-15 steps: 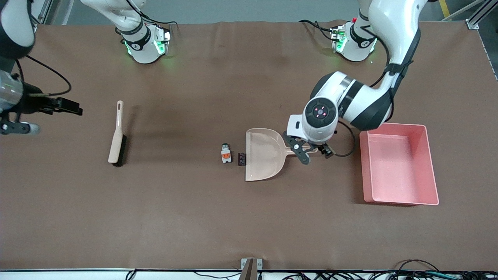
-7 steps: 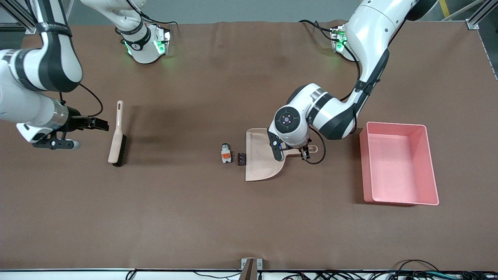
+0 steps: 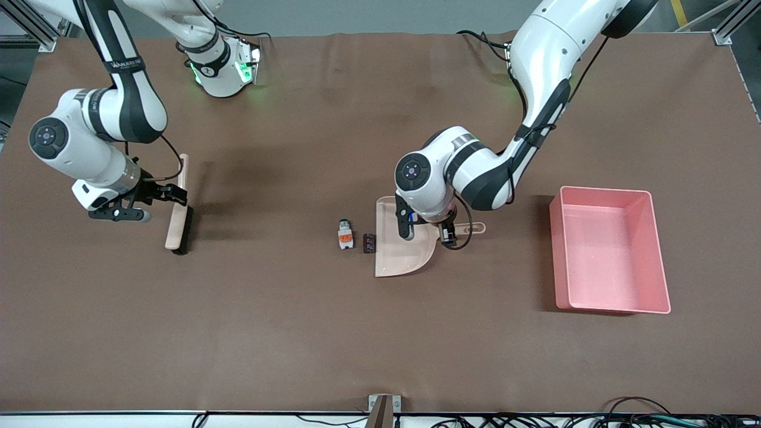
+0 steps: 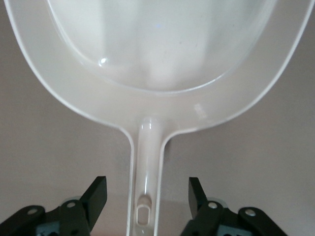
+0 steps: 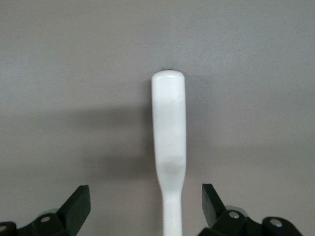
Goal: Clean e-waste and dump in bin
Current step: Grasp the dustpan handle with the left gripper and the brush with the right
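Note:
My right gripper is to grab the brush by its head (image 3: 177, 232) next, close to where it narrows into the handle (image 3: 183, 172). That leaves the brush's bristles free to sweep e-waste into the dustpan.
The e-waste lies mid-table: a white component (image 3: 344, 233) with an orange label, and a small dark block (image 3: 369, 242) at the open mouth of the beige dustpan (image 3: 401, 249). My left gripper (image 3: 449, 230) is low over the dustpan's handle (image 3: 469, 227), open, a finger on each side of the handle (image 4: 146, 162), not touching it. My right gripper (image 3: 171, 195) is open, straddling the handle (image 5: 169, 128) of the beige brush (image 3: 177, 223). The pink bin (image 3: 556, 255) stands toward the left arm's end, with nothing in it.
In the left wrist view the dustpan's scoop (image 4: 157, 44) holds nothing. A small metal bracket (image 3: 383, 404) sits at the table edge nearest the camera. Cables run along that edge.
My right arm has come down over the brush handle. My left gripper has moved along the dustpan handle toward the scoop. The e-waste, dustpan, brush and bin have not moved.

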